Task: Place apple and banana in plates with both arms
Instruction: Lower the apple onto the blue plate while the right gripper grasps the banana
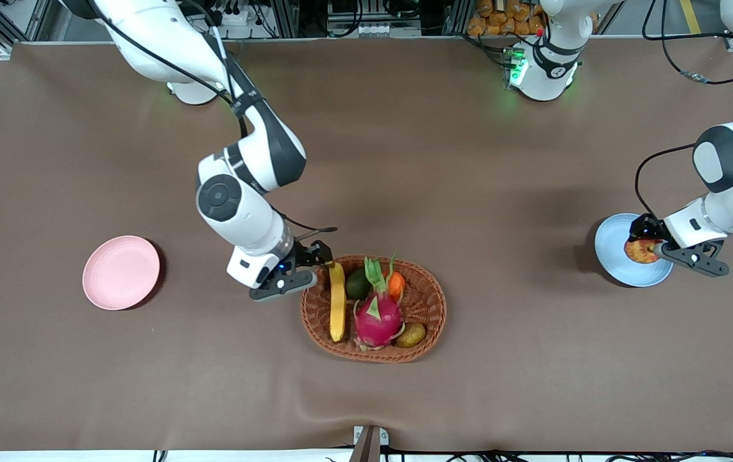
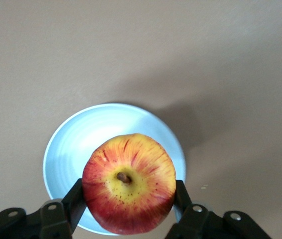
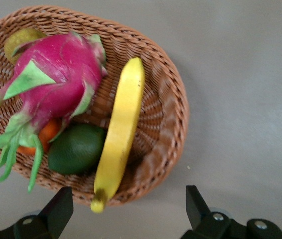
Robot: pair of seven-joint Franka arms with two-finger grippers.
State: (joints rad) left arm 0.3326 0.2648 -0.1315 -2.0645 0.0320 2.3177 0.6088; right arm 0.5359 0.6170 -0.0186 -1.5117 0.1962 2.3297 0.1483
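Note:
I will place the yellow banana in the pink plate (image 1: 120, 272), so my right gripper should first grab the banana by its stem end (image 1: 333, 266).
My left gripper (image 1: 647, 242) is shut on the red and yellow apple (image 1: 640, 251) and holds it over the light blue plate (image 1: 616, 266) at the left arm's end of the table. In the left wrist view the apple (image 2: 129, 183) sits between the fingers (image 2: 75, 199), above the blue plate (image 2: 81, 139). My right gripper (image 1: 322, 255) is open, over the basket's rim by the banana's stem end. The yellow banana (image 1: 337, 300) lies in the woven basket (image 1: 433, 308). It shows in the right wrist view (image 3: 120, 127), with the open gripper (image 3: 128, 206) above its stem. The pink plate (image 1: 120, 272) is empty.
The basket (image 3: 168, 109) also holds a pink dragon fruit (image 1: 378, 314), a dark green fruit (image 1: 357, 283), an orange fruit (image 1: 395, 284) and a brownish oval fruit (image 1: 410, 334). The table is covered in brown cloth.

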